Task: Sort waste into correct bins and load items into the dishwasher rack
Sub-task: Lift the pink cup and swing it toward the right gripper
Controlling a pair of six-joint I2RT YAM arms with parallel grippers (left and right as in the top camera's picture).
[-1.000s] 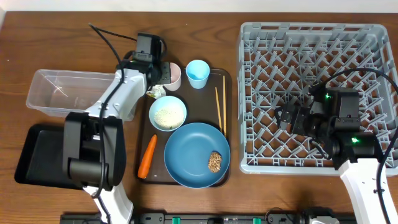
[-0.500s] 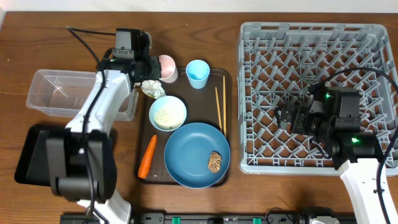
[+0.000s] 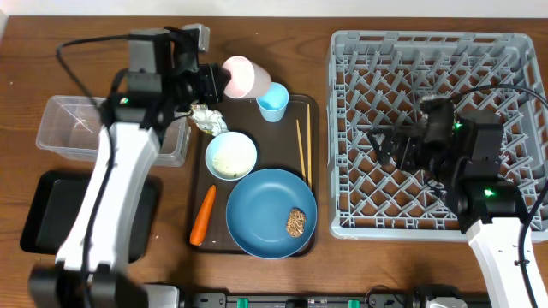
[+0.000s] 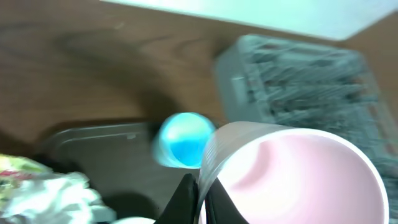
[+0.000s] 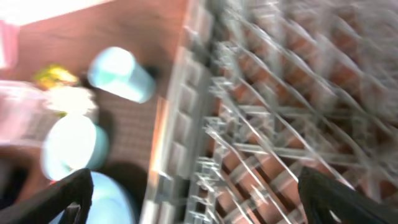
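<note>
The pink cup (image 3: pixel 247 77) needs to go mouth-down into the rack, so my right gripper will reach it and grab the outside of its body toward the base. The cup's rim stays free that way.
My left gripper (image 3: pixel 221 82) is shut on the rim of the pink cup (image 3: pixel 247 77) and holds it tilted above the table; the left wrist view shows the cup (image 4: pixel 298 174) close up between my fingers (image 4: pixel 200 196). The light-blue cup (image 3: pixel 273 101), chopsticks (image 3: pixel 302 141), white bowl (image 3: pixel 231 155) with rice, blue plate (image 3: pixel 261 205) with a brown lump (image 3: pixel 296 222), carrot (image 3: pixel 203 214), tissue (image 3: pixel 205 115) and wrapper (image 3: pixel 214 127) lie on or by the brown tray. My right gripper (image 3: pixel 390 151) is open and empty over the grey rack (image 3: pixel 437 51).
The brown serving tray (image 3: pixel 276 147) sits between the bins and the rack. The clear tub (image 3: pixel 81 128) stands at the left, with the black tray (image 3: pixel 34 218) in front of it. The right wrist view is blurred and shows the rack's pegs (image 5: pixel 280 124).
My left gripper has lifted the pink cup off the tray's back edge and carried it up and to the right. My right gripper has shifted slightly over the rack.
</note>
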